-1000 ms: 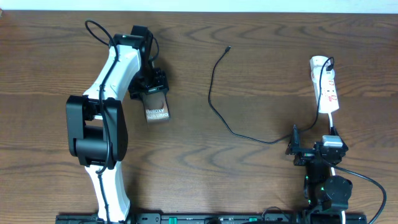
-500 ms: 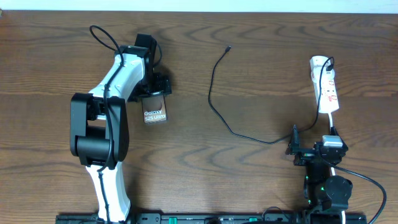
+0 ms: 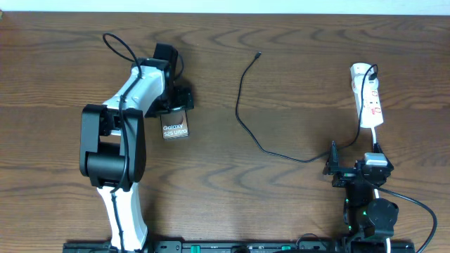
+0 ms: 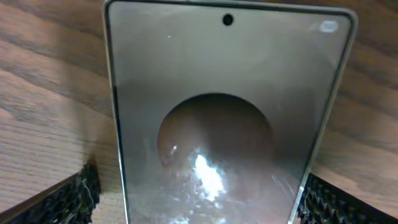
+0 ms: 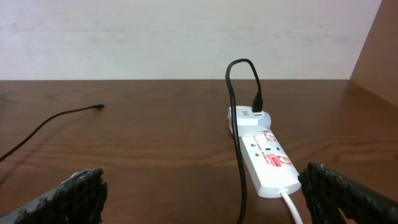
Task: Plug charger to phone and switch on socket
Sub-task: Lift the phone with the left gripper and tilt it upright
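The left gripper grabs the phone across its two long side edges next, and its short ends stay free for plugging the charger in.
The phone (image 3: pixel 175 131) lies flat on the wooden table, white lettering up. My left gripper (image 3: pixel 176 109) stands open astride it. In the left wrist view the phone (image 4: pixel 224 112) fills the middle, its near end between the two fingers of the left gripper (image 4: pixel 205 208), with wood showing beside the left one. The charger (image 3: pixel 238 105) snakes across the middle, its tip (image 3: pixel 259 54) lying free at the back. The socket (image 3: pixel 370 98) lies at the right with the charger's plug in its far end. My right gripper (image 5: pixel 208 199) is open and empty, in front of the socket (image 5: pixel 267 158).
The socket's white cord (image 5: pixel 292 208) runs toward my right arm's base (image 3: pixel 369 211). A pale wall stands behind the table's far edge (image 5: pixel 186 79). The charger's tip (image 5: pixel 99 107) rests on bare wood left of the socket.
My left gripper has opened and let go of the phone, which now lies flat on the table. The left arm has drawn back a little. The right arm has not moved.
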### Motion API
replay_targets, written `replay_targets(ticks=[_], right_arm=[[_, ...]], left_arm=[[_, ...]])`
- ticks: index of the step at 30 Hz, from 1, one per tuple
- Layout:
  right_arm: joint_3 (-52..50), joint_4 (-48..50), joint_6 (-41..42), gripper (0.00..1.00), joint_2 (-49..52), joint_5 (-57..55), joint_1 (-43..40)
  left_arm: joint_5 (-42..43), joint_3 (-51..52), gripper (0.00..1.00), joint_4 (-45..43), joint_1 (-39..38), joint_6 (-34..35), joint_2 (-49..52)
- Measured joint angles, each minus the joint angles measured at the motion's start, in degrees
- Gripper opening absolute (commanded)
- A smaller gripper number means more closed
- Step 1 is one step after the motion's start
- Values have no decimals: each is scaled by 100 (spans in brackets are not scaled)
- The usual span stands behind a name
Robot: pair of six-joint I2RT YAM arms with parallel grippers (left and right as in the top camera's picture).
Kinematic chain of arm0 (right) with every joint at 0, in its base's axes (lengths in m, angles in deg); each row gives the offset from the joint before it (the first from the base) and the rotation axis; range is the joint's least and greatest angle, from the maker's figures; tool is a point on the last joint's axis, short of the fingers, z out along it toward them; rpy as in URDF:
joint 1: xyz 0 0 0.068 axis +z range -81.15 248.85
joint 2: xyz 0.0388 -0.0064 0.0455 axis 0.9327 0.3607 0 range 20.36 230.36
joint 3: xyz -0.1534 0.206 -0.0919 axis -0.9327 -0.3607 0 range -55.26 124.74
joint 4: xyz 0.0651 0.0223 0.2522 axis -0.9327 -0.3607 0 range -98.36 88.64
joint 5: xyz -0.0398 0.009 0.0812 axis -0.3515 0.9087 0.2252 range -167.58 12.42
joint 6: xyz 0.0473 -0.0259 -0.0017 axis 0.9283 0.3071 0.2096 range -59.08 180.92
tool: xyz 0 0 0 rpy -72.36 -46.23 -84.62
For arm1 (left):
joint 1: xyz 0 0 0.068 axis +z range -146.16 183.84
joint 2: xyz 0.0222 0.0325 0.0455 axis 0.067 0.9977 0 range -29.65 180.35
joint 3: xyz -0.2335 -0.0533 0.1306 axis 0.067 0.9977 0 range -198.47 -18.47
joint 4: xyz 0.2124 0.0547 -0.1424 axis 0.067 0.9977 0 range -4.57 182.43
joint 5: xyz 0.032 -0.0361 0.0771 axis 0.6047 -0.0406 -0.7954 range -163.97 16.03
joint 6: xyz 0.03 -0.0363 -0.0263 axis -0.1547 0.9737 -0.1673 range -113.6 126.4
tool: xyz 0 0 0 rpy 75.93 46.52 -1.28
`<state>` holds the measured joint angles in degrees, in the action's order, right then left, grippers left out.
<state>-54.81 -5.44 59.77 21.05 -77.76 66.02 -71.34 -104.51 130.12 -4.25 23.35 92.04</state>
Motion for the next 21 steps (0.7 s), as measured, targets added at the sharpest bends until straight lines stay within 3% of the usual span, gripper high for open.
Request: replay_targets(ticks=[10, 21], right_arm=[[0, 0, 0, 99, 0, 0, 0], [0, 0, 0, 99, 0, 0, 0]], left_arm=[[-42, 275, 99, -256, -17, 44, -151], [-94, 358, 84, -273, -175, 103, -192]])
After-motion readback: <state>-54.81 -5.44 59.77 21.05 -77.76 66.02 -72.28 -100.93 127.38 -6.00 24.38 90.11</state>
